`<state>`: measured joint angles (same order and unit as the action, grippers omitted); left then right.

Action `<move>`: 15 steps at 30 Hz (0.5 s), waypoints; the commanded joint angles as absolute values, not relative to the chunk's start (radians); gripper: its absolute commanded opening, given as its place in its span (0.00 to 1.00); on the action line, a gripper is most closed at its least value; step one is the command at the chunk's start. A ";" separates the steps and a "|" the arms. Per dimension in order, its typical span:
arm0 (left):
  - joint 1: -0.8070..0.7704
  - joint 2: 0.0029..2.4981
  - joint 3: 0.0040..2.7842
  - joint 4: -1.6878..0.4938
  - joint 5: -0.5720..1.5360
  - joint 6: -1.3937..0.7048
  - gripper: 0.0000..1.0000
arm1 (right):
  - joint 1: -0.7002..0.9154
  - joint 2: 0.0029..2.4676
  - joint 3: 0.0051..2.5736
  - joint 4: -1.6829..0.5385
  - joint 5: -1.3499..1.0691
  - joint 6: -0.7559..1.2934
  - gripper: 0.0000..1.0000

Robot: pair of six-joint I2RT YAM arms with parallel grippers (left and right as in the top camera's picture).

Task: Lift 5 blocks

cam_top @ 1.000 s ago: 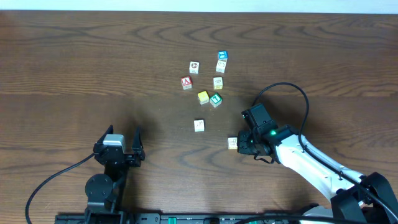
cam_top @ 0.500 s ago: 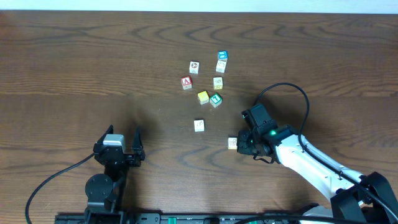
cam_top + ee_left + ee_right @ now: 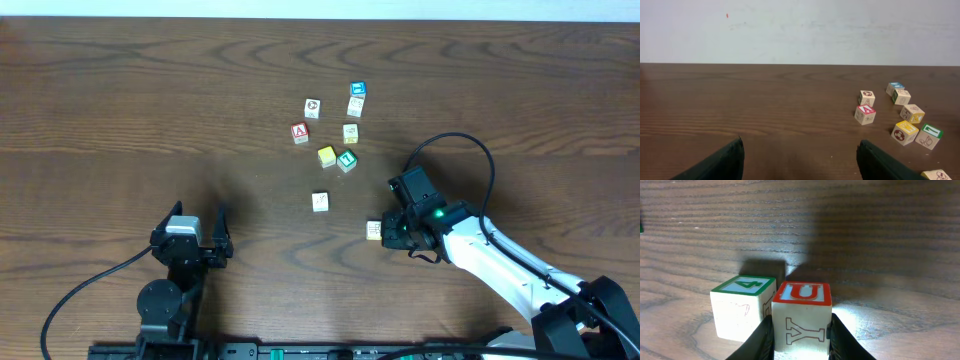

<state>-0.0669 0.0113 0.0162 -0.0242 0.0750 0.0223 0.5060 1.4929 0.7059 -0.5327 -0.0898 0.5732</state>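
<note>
The U block's lower edge is level with the green block's base on the tabletop, so my right gripper is ready to release the U block.
My right gripper (image 3: pixel 801 345) is shut on a pale block (image 3: pixel 801 317) with a red "U" on top and a "Y" on its near face. Its black fingers (image 3: pixel 760 342) press both sides. A green "4" block (image 3: pixel 742 307) stands right beside it, to its left. From overhead, the right gripper (image 3: pixel 393 231) is next to a cream block (image 3: pixel 373 230), and the held block is hidden beneath it. Farther up the table lie the green "7" block (image 3: pixel 346 160), a yellow block (image 3: pixel 326 156) and a cream block (image 3: pixel 320 202). My left gripper (image 3: pixel 198 216) is open over bare wood.
A red "A" cube (image 3: pixel 300 132), a blue-topped cube (image 3: pixel 357 90) and other small cubes (image 3: pixel 355 106) lie in the loose cluster at the upper middle. The right arm's black cable (image 3: pixel 470 145) loops over the table. A pale wall (image 3: pixel 800 30) stands behind the far edge.
</note>
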 commanded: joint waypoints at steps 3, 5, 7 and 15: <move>-0.062 0.012 0.004 -0.064 0.093 0.017 0.72 | 0.525 1.555 0.634 -0.568 -0.109 0.567 0.26; -0.062 0.012 0.004 -0.064 0.092 0.017 0.72 | 0.525 1.555 0.634 -0.564 -0.109 0.567 0.28; -0.062 0.012 0.004 -0.064 0.093 0.017 0.73 | 0.525 1.555 0.634 -0.562 -0.108 0.567 0.31; -0.062 0.012 0.004 -0.064 0.093 0.017 0.73 | 0.525 1.555 0.634 -0.560 -0.094 0.567 0.36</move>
<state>-0.0669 0.0116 0.0162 -0.0242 0.0750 0.0223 0.5114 1.5135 0.6800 -0.5392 -0.1055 0.5674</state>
